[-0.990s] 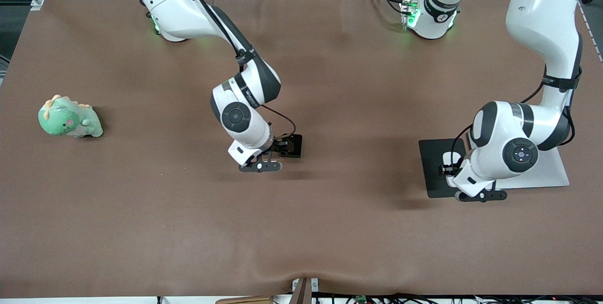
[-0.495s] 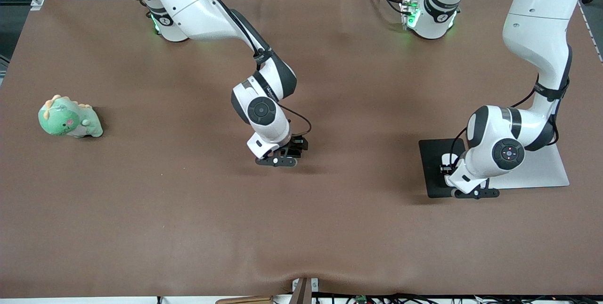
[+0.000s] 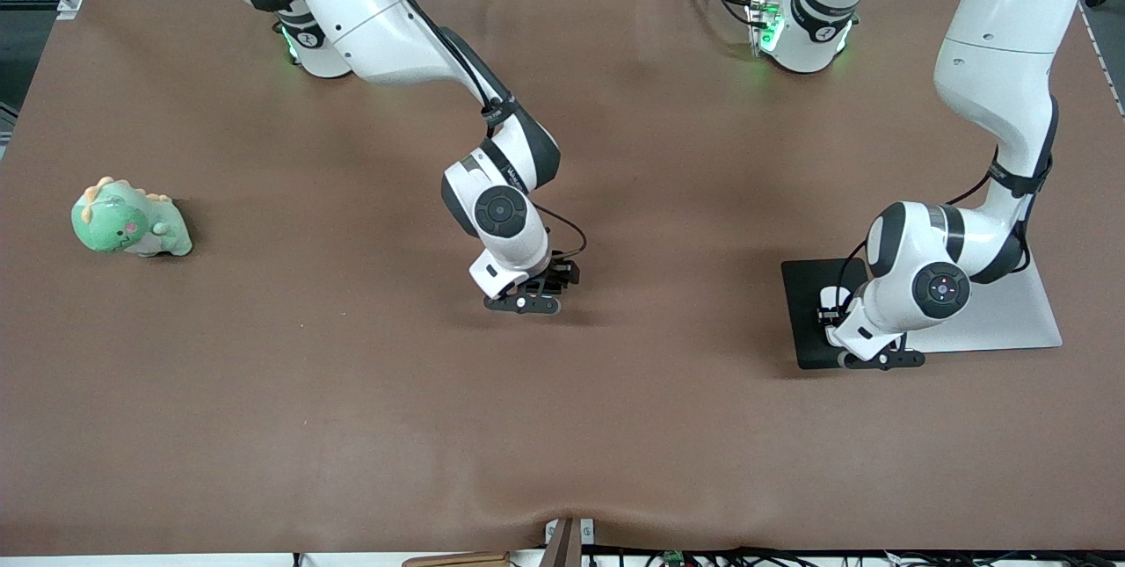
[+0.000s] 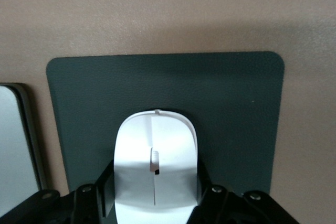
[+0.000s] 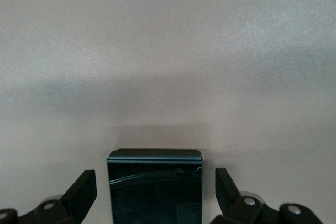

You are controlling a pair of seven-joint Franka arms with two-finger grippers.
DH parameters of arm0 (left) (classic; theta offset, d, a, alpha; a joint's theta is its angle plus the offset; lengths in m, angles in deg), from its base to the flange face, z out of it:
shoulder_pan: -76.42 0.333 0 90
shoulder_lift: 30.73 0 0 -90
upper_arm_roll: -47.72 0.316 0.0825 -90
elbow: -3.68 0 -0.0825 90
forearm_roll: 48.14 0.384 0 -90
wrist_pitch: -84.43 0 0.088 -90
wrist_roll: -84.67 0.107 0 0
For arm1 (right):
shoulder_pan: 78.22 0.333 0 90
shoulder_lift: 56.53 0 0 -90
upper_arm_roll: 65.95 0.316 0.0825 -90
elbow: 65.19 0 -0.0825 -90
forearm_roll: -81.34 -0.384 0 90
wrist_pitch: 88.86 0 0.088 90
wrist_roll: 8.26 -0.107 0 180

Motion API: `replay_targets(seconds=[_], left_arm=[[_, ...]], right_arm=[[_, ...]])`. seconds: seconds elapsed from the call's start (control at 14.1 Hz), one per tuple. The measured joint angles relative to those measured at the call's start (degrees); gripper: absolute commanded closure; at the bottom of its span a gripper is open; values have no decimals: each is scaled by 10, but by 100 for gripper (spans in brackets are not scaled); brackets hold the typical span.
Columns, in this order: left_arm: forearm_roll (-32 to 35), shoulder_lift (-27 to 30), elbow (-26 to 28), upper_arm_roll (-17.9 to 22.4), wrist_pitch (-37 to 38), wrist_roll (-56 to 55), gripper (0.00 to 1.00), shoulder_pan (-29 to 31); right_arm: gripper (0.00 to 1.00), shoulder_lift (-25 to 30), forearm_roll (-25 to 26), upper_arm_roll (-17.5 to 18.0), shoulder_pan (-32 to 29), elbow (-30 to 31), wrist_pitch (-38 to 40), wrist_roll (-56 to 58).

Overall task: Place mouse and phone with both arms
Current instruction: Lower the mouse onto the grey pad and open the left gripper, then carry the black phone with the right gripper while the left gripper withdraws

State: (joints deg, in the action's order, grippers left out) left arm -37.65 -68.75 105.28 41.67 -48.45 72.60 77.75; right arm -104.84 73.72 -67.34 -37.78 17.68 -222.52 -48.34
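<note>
I need to place the phone with its glossy side [image 5: 155, 198] kept free, so I should next grab the phone by its side edges with my right gripper.
The white mouse [image 4: 155, 156] sits between my left gripper's [image 4: 155, 195] fingers, which press on both its sides, over the black pad [image 4: 236, 108]. In the front view the left gripper [image 3: 839, 321] is low over the pad [image 3: 804, 312], and a bit of the mouse [image 3: 826, 296] shows. The black glossy phone [image 5: 155, 190] lies on the brown table between my right gripper's [image 5: 155, 195] open fingers, with a gap on each side. In the front view the right gripper [image 3: 549, 281] is at the table's middle and hides most of the phone.
A flat silver-grey slab [image 3: 1011, 321] lies beside the pad toward the left arm's end; its edge also shows in the left wrist view [image 4: 16, 145]. A green plush dinosaur [image 3: 130, 220] sits toward the right arm's end. The table is covered in brown cloth.
My right gripper has moved toward the left arm's end and now straddles the phone, which lay beside it before. My left gripper has shifted slightly over the pad with the mouse.
</note>
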Motion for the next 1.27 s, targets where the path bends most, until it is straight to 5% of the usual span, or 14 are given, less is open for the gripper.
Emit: replay_targets(seconds=[0.14, 0.42, 0.57, 0.64, 0.71, 1.27], left_arm=[[0, 0, 0, -1, -2, 0, 0, 0], [0, 6, -8, -2, -4, 0, 0, 0], [0, 29, -15, -5, 10, 0, 0, 0], [0, 49, -22, -6, 34, 0, 0, -1], [0, 73, -31, -7, 65, 0, 0, -1], [-3, 254, -127, -15, 354, 0, 0, 0]], right_arm=[[0, -4, 1, 0, 0, 0, 0, -4], [2, -11, 3, 0, 1, 0, -5, -17], [61, -13, 4, 0, 2, 0, -6, -21], [83, -13, 4, 0, 2, 0, -6, -23], [95, -13, 6, 0, 2, -2, -6, -28], [93, 17, 31, -23, -7, -24, 53, -33]])
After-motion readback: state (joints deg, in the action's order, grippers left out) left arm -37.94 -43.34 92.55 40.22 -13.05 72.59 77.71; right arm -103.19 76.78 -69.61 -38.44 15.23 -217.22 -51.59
